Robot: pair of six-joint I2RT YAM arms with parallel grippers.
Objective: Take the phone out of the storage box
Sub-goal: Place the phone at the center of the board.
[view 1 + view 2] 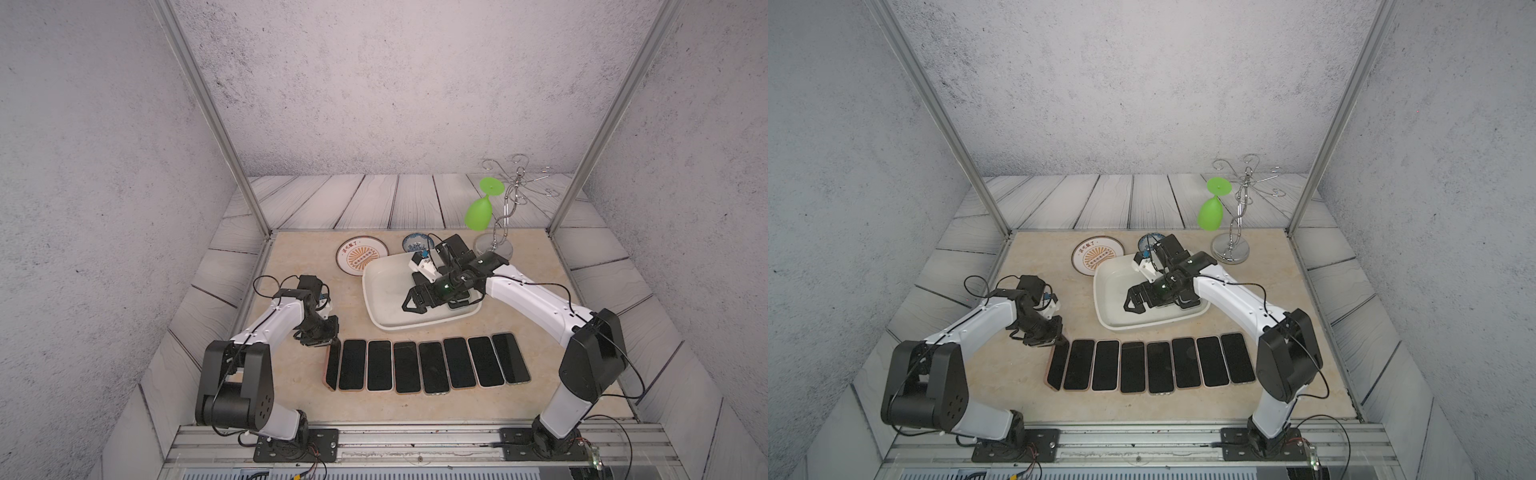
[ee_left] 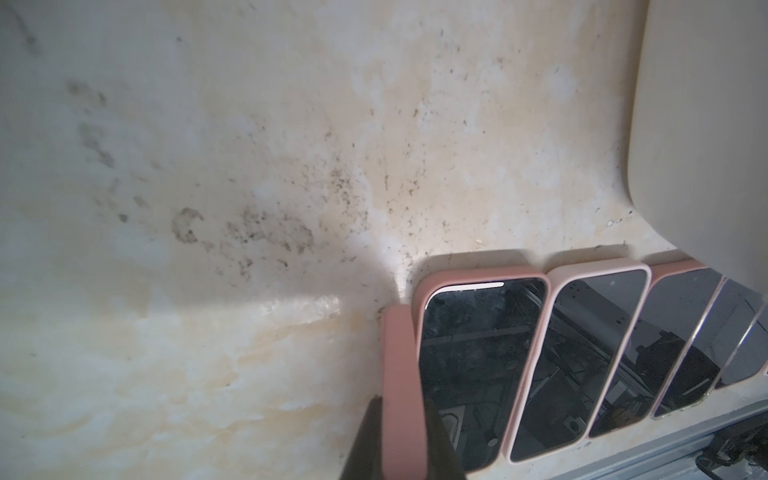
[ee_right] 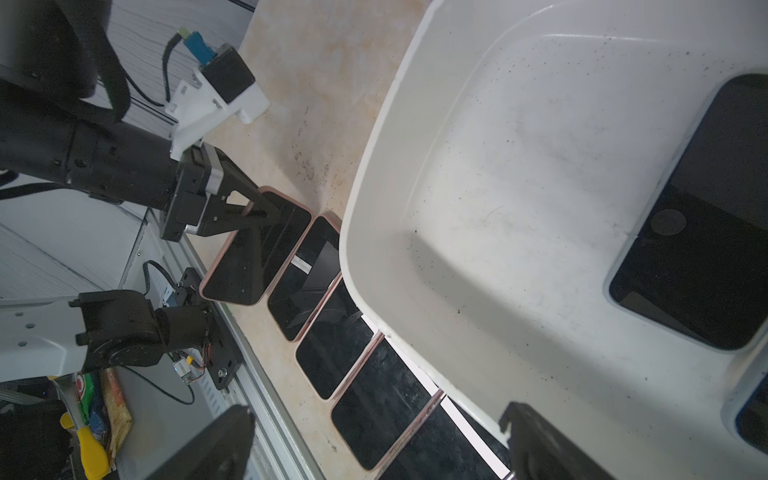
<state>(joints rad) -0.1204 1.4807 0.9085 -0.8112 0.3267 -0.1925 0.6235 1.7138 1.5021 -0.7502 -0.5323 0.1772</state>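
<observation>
My left gripper should release: the pink-cased phone's lower long edge (image 1: 336, 376) touches the tabletop beside the row, so it would settle flat.
The white storage box (image 1: 384, 293) (image 1: 1109, 297) sits at mid-table. A dark phone (image 3: 685, 249) lies flat inside it, and the corner of a second phone (image 3: 750, 419) shows beside it. My right gripper (image 1: 408, 302) (image 1: 1128, 302) (image 3: 376, 415) hovers open over the box's near-left part, with nothing between its fingers. My left gripper (image 1: 331, 341) (image 1: 1061, 341) (image 2: 400, 401) is shut on a pink-cased phone (image 1: 332, 368) (image 2: 400, 361) (image 3: 237, 274). That phone stands tilted on its long edge at the left end of the row of phones.
Several phones (image 1: 432, 365) lie screen up, side by side, in front of the box. Behind the box are an orange-patterned plate (image 1: 361, 254) and a small blue-and-white dish (image 1: 415, 241). At the back right, a green glass (image 1: 478, 212) hangs on a metal rack (image 1: 500, 245).
</observation>
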